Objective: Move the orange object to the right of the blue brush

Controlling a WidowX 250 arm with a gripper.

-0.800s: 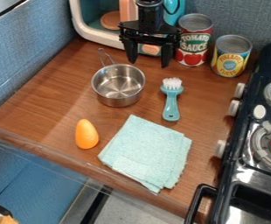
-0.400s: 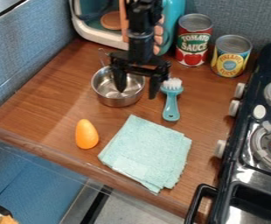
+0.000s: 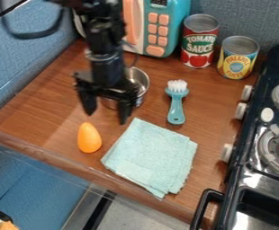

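I will grab the orange object by its rounded sides next, to put it beside the blue brush (image 3: 176, 106).
My black gripper (image 3: 106, 113) hangs open above the left part of the counter, with nothing between its fingers. It is a little behind and above the orange object (image 3: 89, 138), a smooth egg-like piece lying near the counter's front edge, apart from the gripper. The blue brush (image 3: 176, 106) lies to the right with its white bristles toward the back and its handle toward the front.
A metal pan (image 3: 139, 82) stands partly behind the gripper. A folded light-blue cloth (image 3: 152, 156) lies between the orange object and the stove (image 3: 268, 148). At the back are a toy microwave (image 3: 169, 27), a tomato can (image 3: 199, 41) and a yellow can (image 3: 238, 57).
The open gripper has come forward from the microwave and across to the left, passing over the pan to a place near the orange object. The objects on the counter have stayed put.
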